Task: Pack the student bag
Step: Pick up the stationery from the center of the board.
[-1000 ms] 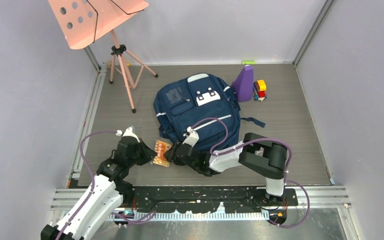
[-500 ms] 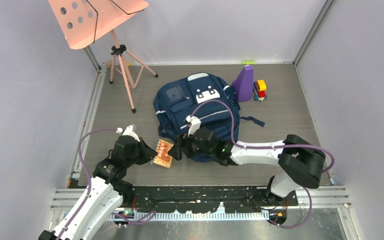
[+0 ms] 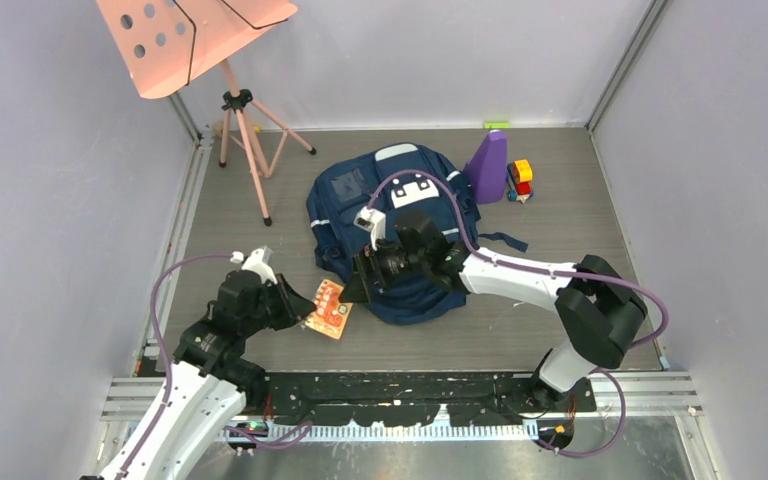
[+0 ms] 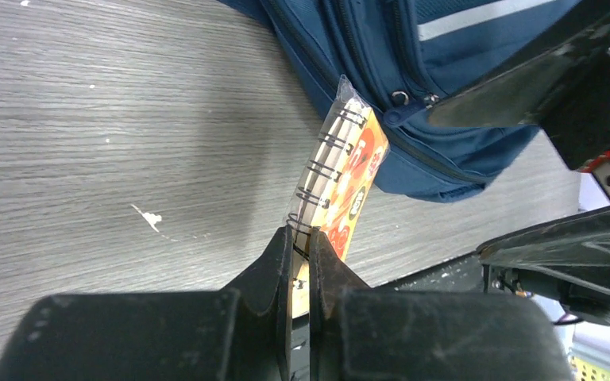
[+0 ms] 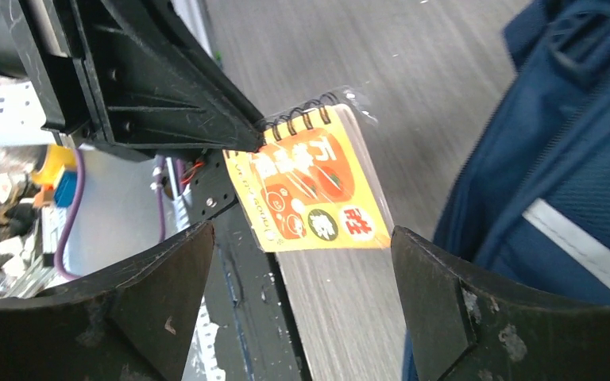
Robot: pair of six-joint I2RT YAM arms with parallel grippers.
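Note:
My left gripper is holding one end of the orange notebook, so I need to grab the orange notebook by its free end (image 3: 342, 317) with my right gripper next.
The student bag (image 3: 400, 215), navy with white stripes, lies flat in the middle of the floor. Just off its near left corner my left gripper (image 3: 298, 306) is shut on the spiral edge of a small orange notebook (image 3: 329, 309), holding it on edge a little above the floor. The left wrist view shows the notebook (image 4: 343, 178) rising from the gripper (image 4: 302, 238) toward the bag's zipper (image 4: 413, 111). My right gripper (image 3: 360, 282) hangs open over the bag's near left part, with nothing between its fingers. In its own view the notebook (image 5: 314, 190) sits ahead of the gripper (image 5: 302, 234).
A pink music stand (image 3: 195, 40) on a tripod stands at the back left. A purple cone-shaped object (image 3: 488, 165) and coloured toy blocks (image 3: 520, 180) sit by the bag's far right corner. A black rail (image 3: 410, 395) runs along the near edge.
My right gripper has opened, let go of the notebook and drawn back up over the bag. The left gripper still holds the notebook in nearly the same spot.

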